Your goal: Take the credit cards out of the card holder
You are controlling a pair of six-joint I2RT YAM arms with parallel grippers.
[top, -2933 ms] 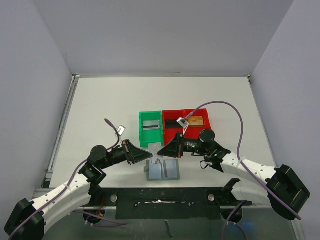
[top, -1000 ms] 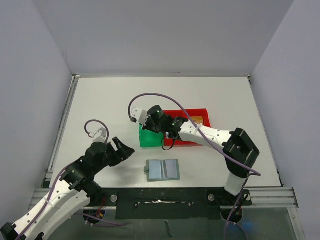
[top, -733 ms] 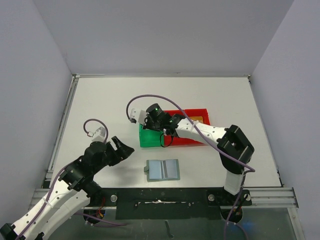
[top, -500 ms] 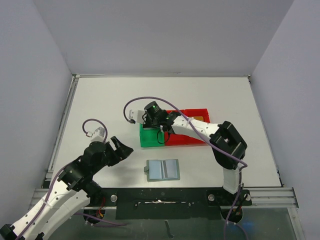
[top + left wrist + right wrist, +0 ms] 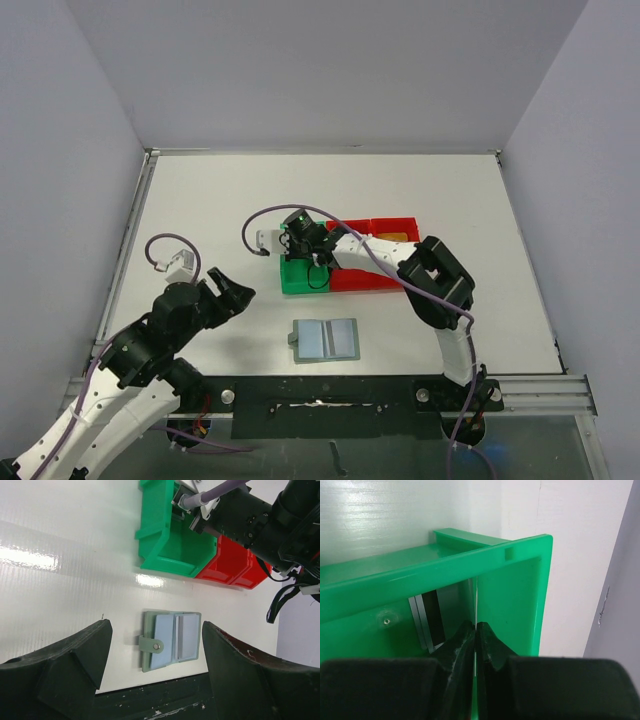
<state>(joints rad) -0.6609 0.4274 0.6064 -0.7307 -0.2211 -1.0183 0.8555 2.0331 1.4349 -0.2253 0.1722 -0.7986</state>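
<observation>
I can open my right gripper now, as the credit card hangs edge-on inside the green bin's sides, beside the grey card, and would end up inside the bin.
The card holder (image 5: 325, 340) lies open and flat near the table's front edge, its two pale blue panels up and its snap strap at the left (image 5: 171, 640). My left gripper (image 5: 233, 290) hovers open to its left, and the holder shows between its wide-spread fingers (image 5: 155, 630). My right gripper (image 5: 298, 248) hangs over the green bin (image 5: 300, 278), shut on a thin credit card seen edge-on (image 5: 476, 597) between its fingertips (image 5: 476, 626). Another card (image 5: 427, 620), grey with a dark stripe, lies inside the green bin (image 5: 520, 580).
Two red bins (image 5: 375, 275) stand joined to the green bin's right side (image 5: 230, 570); an orange-tinted card lies in the far one. The right arm and its purple cable arch over the bins. A black rail runs along the table's front edge.
Both grippers left the holder. In the last second the right gripper came down over the green bin, staying shut. The left arm drew back to the left, its jaws now open.
</observation>
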